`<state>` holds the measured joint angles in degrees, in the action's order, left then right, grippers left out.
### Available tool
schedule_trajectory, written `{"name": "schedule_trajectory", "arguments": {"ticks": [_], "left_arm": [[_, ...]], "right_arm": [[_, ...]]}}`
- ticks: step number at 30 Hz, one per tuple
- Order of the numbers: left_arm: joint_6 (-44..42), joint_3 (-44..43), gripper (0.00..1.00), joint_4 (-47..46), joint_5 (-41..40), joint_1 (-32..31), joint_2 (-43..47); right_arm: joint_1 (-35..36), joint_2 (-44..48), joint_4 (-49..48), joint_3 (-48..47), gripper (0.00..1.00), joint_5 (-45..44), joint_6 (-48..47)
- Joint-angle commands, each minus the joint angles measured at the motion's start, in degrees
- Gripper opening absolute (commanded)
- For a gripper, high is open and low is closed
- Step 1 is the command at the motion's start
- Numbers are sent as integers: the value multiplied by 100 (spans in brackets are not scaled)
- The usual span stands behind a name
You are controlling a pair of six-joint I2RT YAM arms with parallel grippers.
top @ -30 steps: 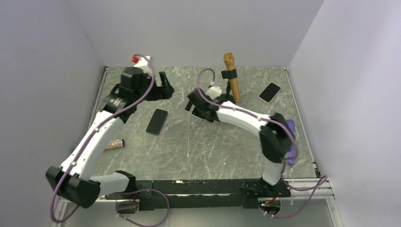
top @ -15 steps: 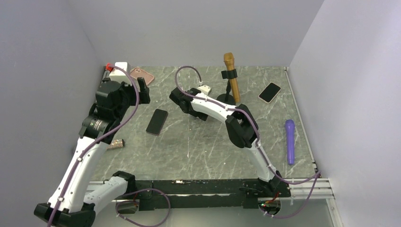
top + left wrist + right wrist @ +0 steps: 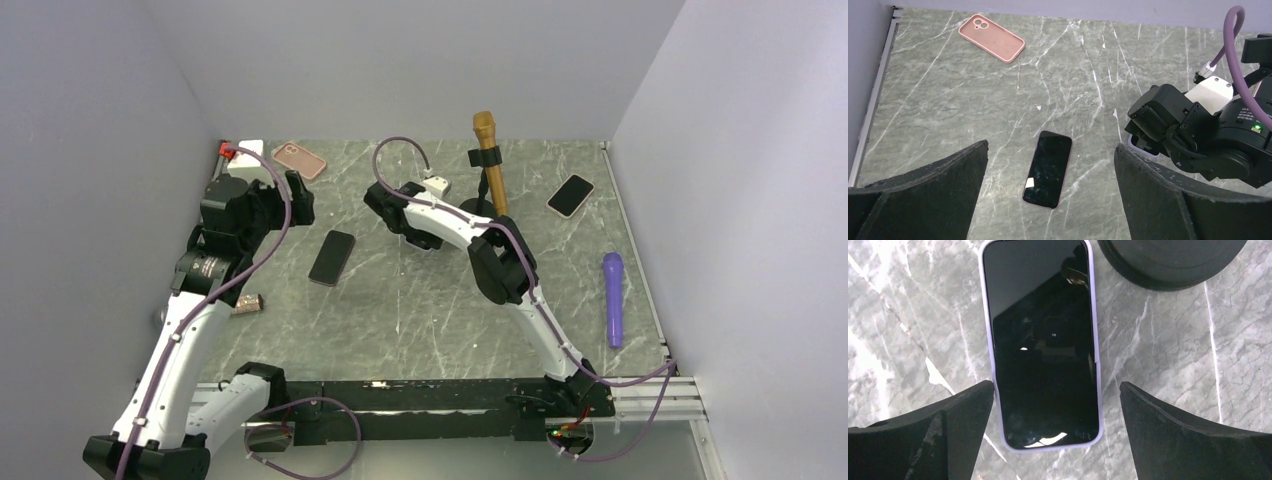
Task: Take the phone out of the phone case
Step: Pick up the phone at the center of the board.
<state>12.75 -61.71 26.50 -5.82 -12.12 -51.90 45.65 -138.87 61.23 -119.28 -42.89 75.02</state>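
My fingers are only over the phone's near end [image 3: 1048, 401] in the right wrist view. My right gripper should go lower first and then close on the phone.
A phone in a lilac case [image 3: 1043, 345] lies screen up on the marble table. My right gripper [image 3: 1056, 390] is open and hangs right over the phone's near end, one finger on each long side. The left finger is close to the case edge. In the top view my right gripper [image 3: 397, 213] hides this phone. In the left wrist view only a corner of the case [image 3: 1134, 145] shows under the right gripper. My left gripper [image 3: 1050, 145] is open and empty above the table at the left [image 3: 290, 195].
A bare black phone [image 3: 332, 257] lies between the arms. A pink phone case [image 3: 299, 159] lies at the back left. A gold microphone [image 3: 488, 160] stands on a black round base [image 3: 1168, 260] beside the cased phone. Another phone [image 3: 570, 195] and a purple microphone [image 3: 613, 298] lie at the right.
My left arm has drawn back to the left, uncovering the pink case. My right arm has lowered its gripper over the lilac-cased phone.
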Motion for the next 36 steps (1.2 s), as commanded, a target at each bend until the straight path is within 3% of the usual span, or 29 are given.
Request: {"name": "schedule_trajectory", "arguments": {"ticks": [1, 12, 15, 19, 24, 29, 34, 36], "left_arm": [[156, 0, 99, -352, 368, 145, 42], [179, 56, 100, -398, 529, 184, -15], [154, 75, 99, -407, 486, 184, -22], [125, 103, 99, -440, 450, 175, -76], [33, 91, 99, -399, 327, 184, -118], [-64, 164, 99, -450, 20, 184, -123], [-13, 168, 99, -451, 130, 190, -245], [7, 192, 99, -482, 176, 212, -297]], "right_arm": [[-168, -129, -82, -114, 100, 13, -115], [-419, -208, -858, 317, 100, 662, -225], [-420, -134, -1028, 573, 95, 739, -278], [-420, 51, -1399, 960, 74, 904, -772], [-400, 562, -2384, 1668, 57, 1379, -2252], [-368, 1416, -3297, 2421, 20, 1605, -3450], [37, 2310, -4316, 3146, 0, 1670, -4942], [269, 2647, -4734, 3617, 0, 1513, -5655]]}}
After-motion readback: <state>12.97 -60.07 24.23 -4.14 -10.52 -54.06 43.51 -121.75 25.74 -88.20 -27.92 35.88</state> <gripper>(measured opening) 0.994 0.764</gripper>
